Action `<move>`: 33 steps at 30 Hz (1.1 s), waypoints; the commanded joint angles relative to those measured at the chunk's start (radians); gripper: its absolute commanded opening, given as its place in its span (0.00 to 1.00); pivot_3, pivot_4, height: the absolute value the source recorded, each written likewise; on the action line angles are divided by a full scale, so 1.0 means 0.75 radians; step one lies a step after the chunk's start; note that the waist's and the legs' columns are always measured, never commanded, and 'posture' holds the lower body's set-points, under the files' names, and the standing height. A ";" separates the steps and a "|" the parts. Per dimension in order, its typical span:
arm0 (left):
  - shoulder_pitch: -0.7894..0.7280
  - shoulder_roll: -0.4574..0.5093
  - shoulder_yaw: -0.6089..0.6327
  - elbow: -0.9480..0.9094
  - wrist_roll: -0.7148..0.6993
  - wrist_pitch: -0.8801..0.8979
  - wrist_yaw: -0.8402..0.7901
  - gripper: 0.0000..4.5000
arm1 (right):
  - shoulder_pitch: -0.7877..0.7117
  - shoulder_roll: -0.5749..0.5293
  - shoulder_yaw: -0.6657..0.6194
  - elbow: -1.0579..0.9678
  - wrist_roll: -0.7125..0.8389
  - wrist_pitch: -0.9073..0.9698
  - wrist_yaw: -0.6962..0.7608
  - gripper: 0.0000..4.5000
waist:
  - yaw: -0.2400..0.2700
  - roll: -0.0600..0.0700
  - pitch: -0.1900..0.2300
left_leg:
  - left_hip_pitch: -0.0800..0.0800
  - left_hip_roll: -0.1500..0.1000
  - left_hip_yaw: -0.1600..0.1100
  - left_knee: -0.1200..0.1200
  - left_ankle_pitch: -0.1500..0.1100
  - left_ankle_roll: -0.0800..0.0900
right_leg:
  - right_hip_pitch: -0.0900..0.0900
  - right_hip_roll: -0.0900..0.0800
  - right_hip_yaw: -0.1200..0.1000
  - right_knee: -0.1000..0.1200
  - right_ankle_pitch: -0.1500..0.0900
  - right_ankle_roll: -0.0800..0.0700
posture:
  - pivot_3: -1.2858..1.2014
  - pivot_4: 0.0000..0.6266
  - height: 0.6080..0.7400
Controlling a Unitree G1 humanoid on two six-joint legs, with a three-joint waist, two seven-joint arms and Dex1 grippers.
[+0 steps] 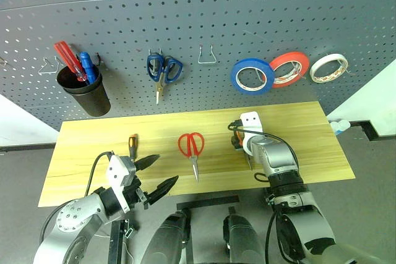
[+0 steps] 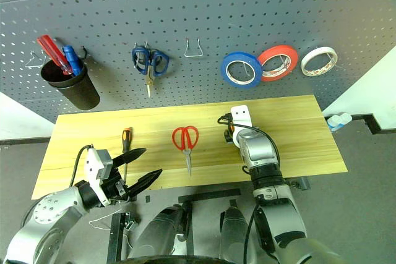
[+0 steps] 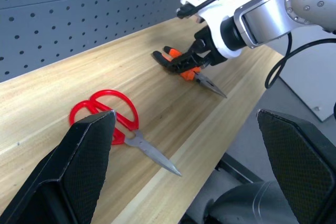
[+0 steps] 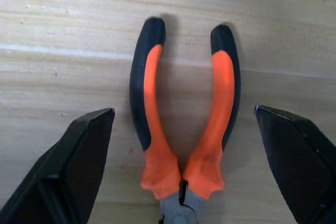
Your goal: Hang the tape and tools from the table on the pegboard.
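Both right fingers are still above the pliers (image 4: 184,124), open on either side of the orange-and-black handles, so it is time to go lower before closing on them.
The orange-and-black pliers (image 4: 184,124) lie flat on the wooden table (image 1: 297,128), handles pointing toward the pegboard (image 1: 185,17). My right gripper (image 4: 182,109) hovers just over them, open, one finger on each side of the handles. The red-handled scissors (image 1: 192,146) lie mid-table, and the orange-handled screwdriver (image 1: 132,146) lies further left. My left gripper (image 1: 166,169) stays open at the table's near edge, holding nothing. The blue tape (image 1: 252,76) hangs on a pegboard hook.
On the pegboard hang a black cup (image 1: 86,94) of red and blue tools, blue-handled scissors (image 1: 163,69), a bare wire hook (image 1: 207,54), a red roll (image 1: 289,68) and a white roll (image 1: 328,67).
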 commanded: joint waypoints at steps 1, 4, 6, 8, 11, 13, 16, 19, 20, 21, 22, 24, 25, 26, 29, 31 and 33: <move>0.010 0.010 0.010 -0.050 -0.008 0.001 0.003 1.00 | -0.027 0.010 -0.013 -0.004 0.010 0.019 0.011 1.00 | 0.000 0.000 0.000 | 0.000 0.000 0.000 0.000 0.000 0.000 | 0.000 0.000 0.000 0.000 0.000 0.000 | 0.54 0.44 1.00; 0.011 0.009 0.010 -0.053 -0.009 0.003 0.005 1.00 | -0.034 0.014 -0.021 0.003 0.013 0.037 0.012 1.00 | 0.000 0.000 0.000 | 0.000 0.000 0.000 0.000 0.000 0.000 | 0.000 0.000 0.000 0.000 0.000 0.000 | 0.54 0.45 1.00; 0.014 0.009 0.010 -0.056 -0.009 0.004 0.007 1.00 | -0.043 0.016 -0.031 0.015 0.017 0.059 0.009 1.00 | 0.000 0.000 0.001 | 0.000 0.000 0.000 0.000 0.000 0.000 | 0.000 0.000 0.000 0.000 0.000 0.000 | 0.54 0.45 1.00; 0.020 0.007 0.009 -0.060 -0.008 0.003 0.008 1.00 | -0.058 0.013 -0.035 0.033 0.019 0.088 0.008 1.00 | 0.000 0.000 0.002 | 0.000 0.000 0.000 0.000 0.000 0.000 | 0.000 0.000 0.000 -0.001 0.000 0.000 | 0.54 0.45 1.00; 0.028 0.006 0.006 -0.064 -0.006 0.002 0.012 1.00 | -0.083 0.005 -0.036 0.066 0.023 0.121 0.023 1.00 | -0.001 0.000 0.003 | 0.000 0.000 0.000 0.000 0.000 0.000 | 0.000 0.000 0.000 -0.001 0.000 0.000 | 0.54 0.45 1.00; 0.030 0.004 0.004 -0.067 -0.007 0.003 0.017 1.00 | -0.105 -0.002 -0.038 0.092 0.026 0.134 0.038 1.00 | 0.000 0.000 0.004 | 0.000 0.000 0.000 -0.001 0.000 0.000 | 0.000 0.000 0.000 -0.001 0.000 0.000 | 0.54 0.45 1.00; 0.036 0.001 -0.001 -0.071 -0.005 0.002 0.022 1.00 | -0.140 -0.009 -0.038 0.129 0.027 0.142 0.057 1.00 | -0.001 0.000 0.005 | 0.000 0.000 0.000 -0.001 0.000 0.000 | 0.000 0.000 0.000 -0.001 0.000 0.000 | 0.54 0.45 1.00; 0.038 -0.001 -0.004 -0.071 -0.005 0.001 0.027 1.00 | -0.174 -0.016 -0.034 0.170 0.028 0.160 0.081 1.00 | -0.001 -0.001 0.007 | 0.000 0.000 0.000 -0.001 0.000 0.000 | 0.000 0.000 0.000 -0.002 0.000 0.000 | 0.54 0.45 1.00; 0.038 -0.001 -0.006 -0.071 -0.005 0.001 0.028 1.00 | -0.180 -0.018 -0.033 0.180 0.028 0.162 0.086 1.00 | -0.001 -0.001 0.008 | 0.000 0.000 0.000 -0.001 0.000 0.000 | 0.000 0.000 0.000 -0.002 0.000 0.000 | 0.54 0.45 1.00; 0.040 -0.002 -0.008 -0.073 -0.004 0.001 0.031 1.00 | -0.186 -0.021 -0.033 0.189 0.028 0.169 0.093 1.00 | -0.001 -0.001 0.008 | 0.000 0.000 0.000 -0.001 0.000 0.000 | 0.000 0.000 0.000 -0.002 0.000 0.000 | 0.54 0.45 1.00; 0.041 -0.004 -0.009 -0.074 -0.004 0.001 0.033 1.00 | -0.192 -0.023 -0.035 0.198 0.029 0.174 0.098 1.00 | -0.001 -0.001 0.009 | 0.000 0.000 0.000 -0.001 0.000 0.000 | 0.000 0.000 0.000 -0.002 0.000 0.000 | 0.54 0.45 1.00; 0.043 -0.006 -0.013 -0.077 -0.002 -0.001 0.038 1.00 | -0.198 -0.028 -0.039 0.209 0.028 0.179 0.103 1.00 | -0.002 -0.001 0.009 | 0.000 0.000 0.000 -0.001 0.000 0.000 | 0.000 0.000 0.000 -0.003 0.000 0.000 | 0.54 0.45 1.00; 0.046 -0.006 -0.015 -0.078 0.000 -0.004 0.040 1.00 | -0.201 -0.032 -0.037 0.217 0.027 0.183 0.108 1.00 | -0.002 -0.001 0.009 | 0.000 0.000 0.000 -0.002 0.000 0.000 | 0.000 0.000 0.000 -0.003 0.000 0.000 | 0.54 0.45 1.00; 0.048 -0.006 -0.016 -0.077 0.002 -0.006 0.041 1.00 | -0.204 -0.035 -0.033 0.224 0.027 0.188 0.115 1.00 | -0.002 -0.001 0.009 | -0.001 0.000 0.000 -0.002 0.000 0.000 | 0.000 0.000 0.000 -0.003 0.000 0.000 | 0.54 0.45 1.00; 0.054 -0.006 -0.018 -0.077 0.006 -0.012 0.042 1.00 | -0.208 -0.042 -0.014 0.231 0.033 0.220 0.148 1.00 | -0.003 -0.001 0.009 | -0.001 0.000 0.000 -0.002 0.000 0.000 | 0.000 0.000 0.000 -0.004 0.000 0.000 | 0.54 0.45 1.00; 0.053 -0.007 -0.019 -0.076 0.007 -0.013 0.045 1.00 | -0.209 -0.043 -0.007 0.228 0.035 0.236 0.163 1.00 | -0.003 -0.001 0.009 | -0.001 0.000 0.000 -0.002 0.000 0.000 | 0.000 0.000 0.000 -0.004 0.000 0.000 | 0.54 0.45 1.00; 0.050 -0.006 -0.019 -0.077 0.006 -0.011 0.047 1.00 | -0.208 -0.041 -0.003 0.223 0.037 0.247 0.173 1.00 | -0.003 -0.001 0.009 | -0.001 0.000 0.000 -0.002 0.000 0.000 | 0.000 0.000 0.000 -0.004 0.000 0.000 | 0.54 0.45 1.00</move>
